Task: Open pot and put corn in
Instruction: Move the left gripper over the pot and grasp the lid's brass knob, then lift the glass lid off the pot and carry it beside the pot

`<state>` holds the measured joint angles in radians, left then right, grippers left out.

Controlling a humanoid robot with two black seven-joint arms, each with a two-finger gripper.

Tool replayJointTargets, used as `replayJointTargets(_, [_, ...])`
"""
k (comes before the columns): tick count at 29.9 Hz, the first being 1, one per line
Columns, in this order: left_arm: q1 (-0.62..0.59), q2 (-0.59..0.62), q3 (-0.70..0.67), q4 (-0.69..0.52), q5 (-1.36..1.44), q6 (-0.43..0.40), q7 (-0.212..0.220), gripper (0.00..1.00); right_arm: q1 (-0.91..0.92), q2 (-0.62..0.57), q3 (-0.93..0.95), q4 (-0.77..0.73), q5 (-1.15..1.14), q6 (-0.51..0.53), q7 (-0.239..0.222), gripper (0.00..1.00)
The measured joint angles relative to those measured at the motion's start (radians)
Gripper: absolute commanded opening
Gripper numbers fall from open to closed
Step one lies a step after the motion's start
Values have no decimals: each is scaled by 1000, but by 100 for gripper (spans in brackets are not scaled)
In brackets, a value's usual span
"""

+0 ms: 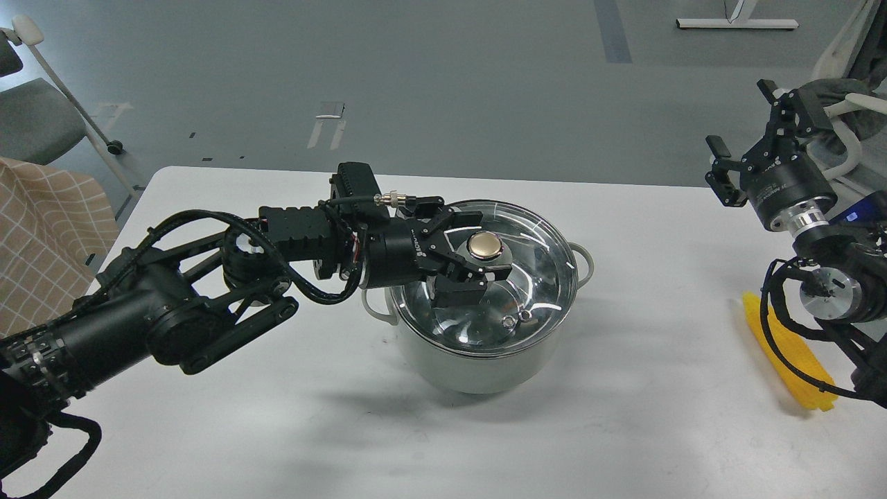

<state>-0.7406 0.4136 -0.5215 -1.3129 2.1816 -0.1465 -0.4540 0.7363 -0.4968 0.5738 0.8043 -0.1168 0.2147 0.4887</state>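
Note:
The glass lid (533, 277) is too wide for the fingers, so my left gripper will grab it by its narrow gold knob (484, 245) next. Then the pot can be opened.
The pale grey-green pot (478, 364) stands in the middle of the white table, with the glass lid (533, 277) on it. My left gripper (478, 253) is low over the lid and open. Its fingers (463, 219) sit on either side of the lid's gold knob (485, 244) without closing on it. The yellow corn (786, 360) lies on the table at the far right, partly behind my right arm's cable. My right gripper (745, 135) is open and empty, raised well above the table's right edge.
A checked beige cloth (41, 235) lies at the left edge. A grey chair (34, 118) stands on the floor behind it. The white table (277, 416) runs from the left edge to under my right arm.

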Motion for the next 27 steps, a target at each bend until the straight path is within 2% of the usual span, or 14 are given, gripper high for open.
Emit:
replayJointTargets(5, [3, 2, 0, 4, 0, 17, 2, 23, 0, 1, 0, 1, -3, 0, 0, 100])
replayJointTargets(6, [3, 2, 0, 4, 0, 21, 3, 23, 0, 1, 0, 1, -3, 0, 0, 100])
replayJointTargets(8, [3, 0, -2, 5, 0, 28, 5, 11, 0, 1, 0, 1, -3, 0, 0, 100])
replayJointTargets(10, [3, -2, -3, 5, 0, 36, 5, 6, 0, 1, 0, 1, -3, 0, 0, 100])
replayJointTargets(16, [-7, 5, -18, -14, 0, 48, -2, 5, 0, -1, 0, 1, -3, 0, 0, 100])
replayJointTargets(20, [-43, 55, -45, -59, 0, 46, -5, 5, 0, -4, 0, 1, -3, 0, 0, 100])
replayJointTargets(23, [-70, 149, -55, -107, 0, 43, -6, 5, 0, -6, 0, 4, -3, 0, 0, 100])
replayJointTargets(27, [-76, 355, -66, -169, 0, 46, -21, 5, 0, -12, 9, 11, -3, 0, 0, 100])
